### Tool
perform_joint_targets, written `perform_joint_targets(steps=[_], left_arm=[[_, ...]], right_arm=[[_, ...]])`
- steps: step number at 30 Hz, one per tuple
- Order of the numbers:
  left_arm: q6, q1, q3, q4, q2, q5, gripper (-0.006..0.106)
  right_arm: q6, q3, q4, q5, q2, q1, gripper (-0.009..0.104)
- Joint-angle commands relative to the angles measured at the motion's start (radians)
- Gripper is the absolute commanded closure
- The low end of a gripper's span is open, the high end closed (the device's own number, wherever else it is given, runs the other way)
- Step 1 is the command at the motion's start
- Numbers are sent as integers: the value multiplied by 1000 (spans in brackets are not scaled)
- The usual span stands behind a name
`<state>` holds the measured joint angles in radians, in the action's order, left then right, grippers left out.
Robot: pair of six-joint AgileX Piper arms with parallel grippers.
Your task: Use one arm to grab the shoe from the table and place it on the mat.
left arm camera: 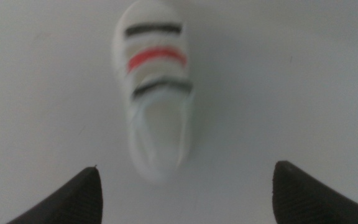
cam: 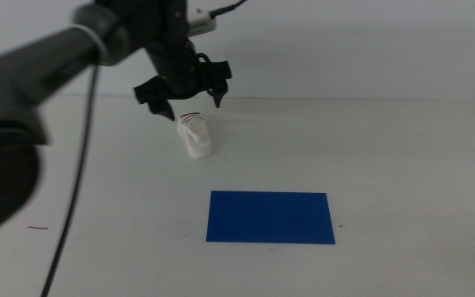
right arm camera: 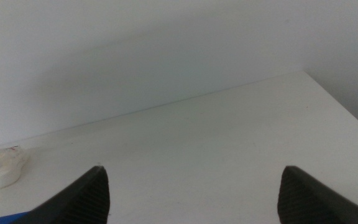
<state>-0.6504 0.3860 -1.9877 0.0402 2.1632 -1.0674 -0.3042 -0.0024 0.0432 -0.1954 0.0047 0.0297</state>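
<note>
The shoe's toe is rounded. I will therefore grab the shoe with my left gripper next, by its facing sides at the red strap [cam: 192, 120].
The white shoe [cam: 196, 137] with two dark straps and one red strap lies on the white table [cam: 386, 157], behind the blue mat [cam: 270, 217]. My left gripper [cam: 190, 105] hangs open just above and behind the shoe, not touching it. In the left wrist view the shoe [left arm camera: 157, 93] lies ahead of the open gripper [left arm camera: 185, 186], between the lines of its two jaws. My right gripper [right arm camera: 191, 193] is open and empty, out of the middle view; its wrist view shows the shoe [right arm camera: 5, 167] far off and a sliver of the mat [right arm camera: 5, 219].
The left arm and its black cable [cam: 77, 190] cross the left side of the table. A small dark mark [cam: 38, 228] lies near the front left. The table's back edge meets a white wall [cam: 345, 49].
</note>
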Motion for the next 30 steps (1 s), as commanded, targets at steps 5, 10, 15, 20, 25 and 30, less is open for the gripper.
perform_joint_targets(steps=[5, 10, 15, 20, 25, 30], left_arm=[[-41, 2, -291, 64, 220, -97, 7], [-72, -18, -379, 65, 321, -122, 7], [-44, -45, -385, 10, 359, -78, 8], [-51, -48, -385, 22, 363, -55, 26], [-61, -56, -388, 2, 363, -97, 72], [-25, -45, -393, -19, 295, -154, 102]], right_arm=[[4, 2, 6, 10, -5, 0, 16], [4, 2, 6, 10, -5, 0, 16], [4, 2, 6, 10, -5, 0, 16], [4, 2, 6, 10, -5, 0, 16], [4, 2, 6, 10, -5, 0, 16], [4, 2, 6, 10, -5, 0, 16]])
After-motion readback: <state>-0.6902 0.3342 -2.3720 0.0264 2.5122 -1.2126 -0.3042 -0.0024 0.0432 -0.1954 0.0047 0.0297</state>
